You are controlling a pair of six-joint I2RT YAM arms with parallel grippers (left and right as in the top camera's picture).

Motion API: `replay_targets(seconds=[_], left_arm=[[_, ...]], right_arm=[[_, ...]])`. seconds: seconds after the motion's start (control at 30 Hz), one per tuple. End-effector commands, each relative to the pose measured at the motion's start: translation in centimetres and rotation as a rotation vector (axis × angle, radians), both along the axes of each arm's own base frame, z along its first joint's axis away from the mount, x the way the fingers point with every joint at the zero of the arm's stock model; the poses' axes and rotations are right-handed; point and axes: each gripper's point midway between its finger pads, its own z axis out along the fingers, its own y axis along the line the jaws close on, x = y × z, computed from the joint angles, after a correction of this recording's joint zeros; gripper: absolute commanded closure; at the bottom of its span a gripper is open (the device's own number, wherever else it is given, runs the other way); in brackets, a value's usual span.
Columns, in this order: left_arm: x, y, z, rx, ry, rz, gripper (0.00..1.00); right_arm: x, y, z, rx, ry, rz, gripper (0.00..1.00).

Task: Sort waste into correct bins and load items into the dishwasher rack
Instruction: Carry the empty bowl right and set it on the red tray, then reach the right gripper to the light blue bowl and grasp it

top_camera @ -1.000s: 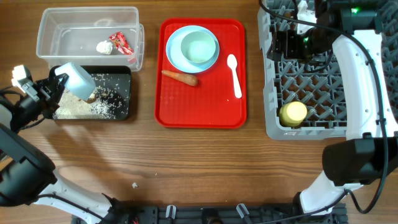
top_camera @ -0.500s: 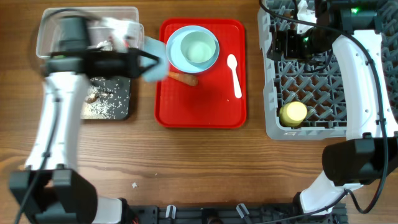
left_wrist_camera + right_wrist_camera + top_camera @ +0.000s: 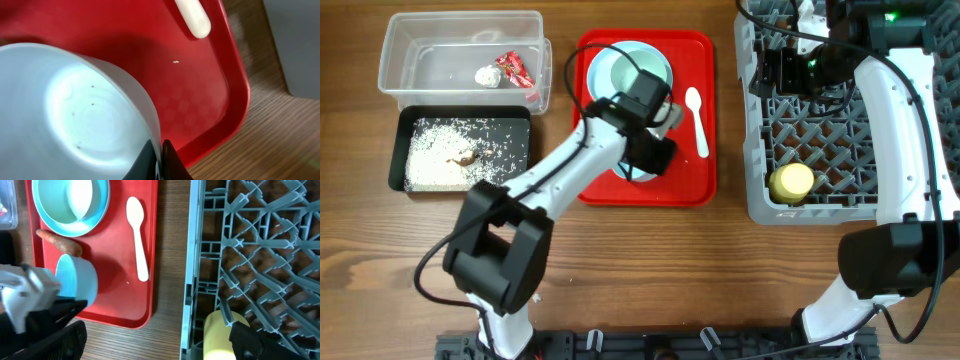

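Observation:
Next, my right gripper will grab the rim of the pale blue small bowl (image 3: 635, 174) that my left gripper leaves free, to load the bowl into the rack (image 3: 820, 130).
My left gripper (image 3: 648, 158) is shut on the rim of a pale blue small bowl (image 3: 75, 115), held tilted over the front of the red tray. The right wrist view also shows that bowl (image 3: 77, 280). The pale blue plate (image 3: 605, 85) holds the other bowl (image 3: 642, 72). The carrot (image 3: 57, 239) lies beside the plate and the white spoon (image 3: 697, 120) lies right of it. The yellow cup (image 3: 792, 182) lies in the grey rack (image 3: 820, 130). My right gripper (image 3: 155, 345) is open and empty at the rack's left edge.
The clear tub (image 3: 420, 50) holds the red-and-white wrapper (image 3: 514, 68) and the white tissue (image 3: 487, 75). The black tray (image 3: 520, 130) holds rice (image 3: 435, 165) and a brown scrap (image 3: 465, 157). The red tray (image 3: 690, 185) sits between the bins and the rack.
My left arm has swung right from over the black tray to the red tray, carrying the small bowl. The right arm has not moved.

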Motion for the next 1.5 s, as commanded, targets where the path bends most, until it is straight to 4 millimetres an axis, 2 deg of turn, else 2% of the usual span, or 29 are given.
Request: replay_targets(seconds=[0.0, 0.03, 0.1, 0.13, 0.2, 0.27, 0.33, 0.4, 0.5, 0.6, 0.67, 0.73, 0.83, 0.93, 1.0, 1.13, 1.23, 1.37, 1.47], left_arm=[[-0.2, -0.1, -1.1, 0.059, -0.015, 0.004, 0.91], [-0.2, -0.1, -1.1, 0.062, -0.017, 0.004, 0.85], [-0.2, -0.2, -1.1, 0.059, -0.019, 0.004, 0.67], [-0.1, -0.1, -1.1, 0.058, -0.016, 0.015, 0.63], [0.2, 0.1, -0.9, 0.054, -0.018, 0.03, 0.62], [0.7, 0.8, -0.3, 0.046, -0.027, 0.052, 0.69], [1.7, 2.2, 1.2, 0.022, -0.036, 0.136, 0.69], [3.0, 4.0, 2.9, -0.007, -0.05, 0.231, 0.64], [4.8, 7.7, 6.3, -0.095, -0.068, 0.365, 0.44], [5.9, 10.5, 8.6, -0.18, -0.076, 0.434, 0.34], [6.5, 12.3, 9.2, -0.214, -0.075, 0.476, 0.31], [6.8, 13.7, 9.3, -0.232, -0.062, 0.509, 0.3], [6.8, 15.0, 9.0, -0.215, -0.051, 0.539, 0.25], [7.0, 16.6, 8.5, -0.151, -0.067, 0.579, 0.21], [7.0, 17.2, 8.3, -0.12, -0.077, 0.594, 0.19], [7.1, 17.3, 8.3, -0.118, -0.078, 0.595, 0.15], [7.1, 17.3, 8.3, -0.119, -0.078, 0.595, 0.15], [7.1, 17.3, 8.3, -0.119, -0.078, 0.595, 0.11], [7.1, 17.3, 8.3, -0.119, -0.079, 0.595, 0.09]], right_arm=[[0.1, 0.1, 1.0, -0.012, -0.038, 0.019, 0.07], [0.2, 0.1, 1.1, -0.01, -0.039, 0.012, 0.06], [0.4, 0.2, 1.2, -0.003, -0.051, 0.01, 0.0], [0.6, 0.4, 1.3, 0.005, -0.058, 0.013, 0.0], [0.8, 0.7, 1.4, 0.026, -0.067, 0.02, 0.0], [1.0, 1.3, 1.7, 0.056, -0.08, 0.03, 0.0], [1.2, 2.2, 2.1, 0.108, -0.096, 0.048, 0.0], [1.6, 3.5, 2.8, 0.18, -0.119, 0.076, 0.0], [2.1, 5.3, 3.4, 0.221, -0.149, 0.093, 0.0], [2.4, 7.2, 3.0, 0.205, -0.146, 0.084, 0.0], [2.6, 8.8, 1.9, 0.172, -0.124, 0.069, 0.01], [2.5, 10.8, -0.5, 0.11, -0.073, 0.059, 0.04], [2.1, 12.5, -3.5, 0.046, -0.008, 0.093, 0.05], [1.1, 14.3, -7.5, 0.008, 0.098, 0.139, 0.07], [0.4, 15.0, -10.0, -0.018, 0.164, 0.177, 0.11], [-0.7, 15.4, -13.8, -0.056, 0.273, 0.198, 0.23], [-0.9, 15.3, -15.2, -0.067, 0.305, 0.2, 0.33], [-0.6, 15.5, -16.1, -0.07, 0.303, 0.225, 0.41], [-0.6, 15.5, -16.8, -0.075, 0.308, 0.247, 0.55]])
